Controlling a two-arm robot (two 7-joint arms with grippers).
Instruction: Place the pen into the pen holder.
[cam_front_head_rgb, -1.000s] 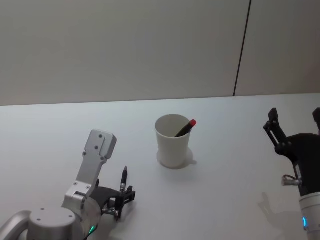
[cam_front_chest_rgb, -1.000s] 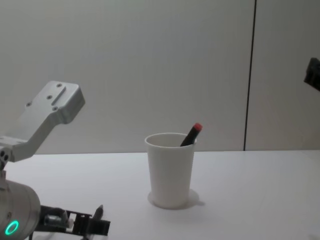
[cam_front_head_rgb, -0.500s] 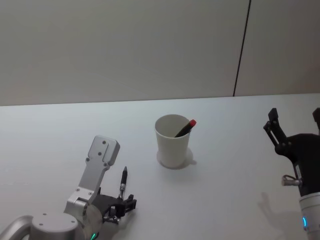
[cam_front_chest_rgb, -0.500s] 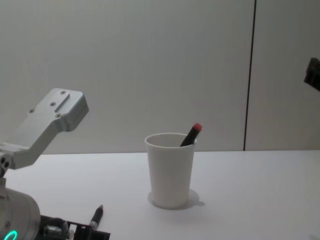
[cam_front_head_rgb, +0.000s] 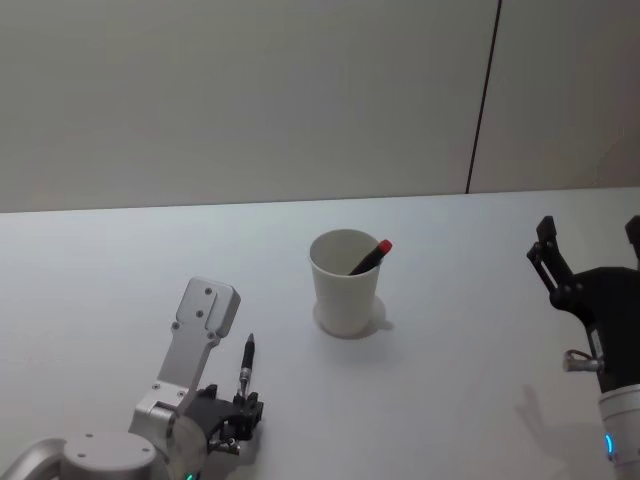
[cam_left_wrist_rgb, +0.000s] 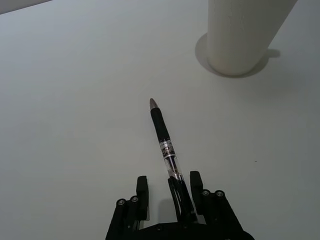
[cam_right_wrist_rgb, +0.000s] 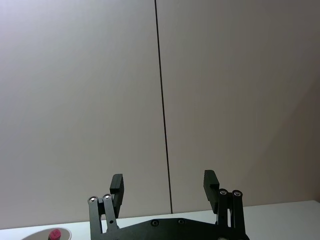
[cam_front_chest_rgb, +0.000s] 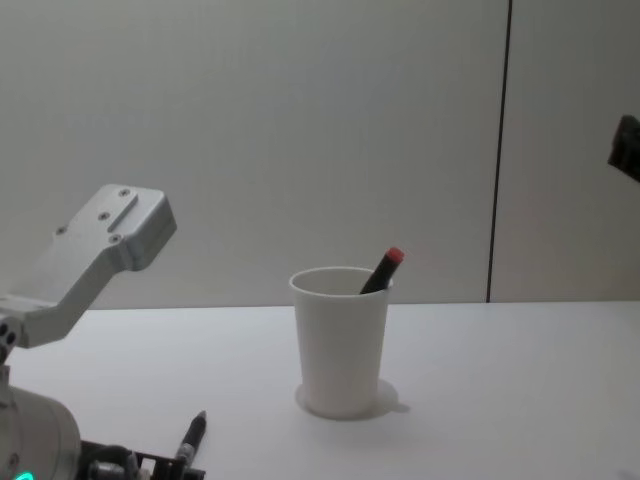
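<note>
My left gripper grabs the pen by its clip end (cam_left_wrist_rgb: 182, 197) next, so the pen's tip end (cam_left_wrist_rgb: 153, 104) stays free for my right gripper to take.
The pen (cam_left_wrist_rgb: 164, 140), dark with a clear barrel, lies on the white table with its tip towards the pen holder (cam_left_wrist_rgb: 245, 35). My left gripper (cam_left_wrist_rgb: 169, 181) is low at the pen's rear end and open, one finger on each side of the barrel. In the head view the pen (cam_front_head_rgb: 246, 365) and left gripper (cam_front_head_rgb: 245, 408) sit near the front left. The pen holder (cam_front_head_rgb: 346, 285) is a white paper cup standing at the centre. A red-capped pen (cam_front_head_rgb: 370, 257) leans inside it. My right gripper (cam_front_head_rgb: 590, 235) hangs open and raised at the far right.
The table (cam_front_head_rgb: 450, 380) is bare white around the cup. A pale wall with a dark vertical seam (cam_front_head_rgb: 483, 100) runs behind its far edge. In the chest view the left arm's grey link (cam_front_chest_rgb: 95, 250) rises at the left.
The left gripper has dropped lower and drawn back along the pen towards its rear end. The pen, the cup and the right arm have not moved.
</note>
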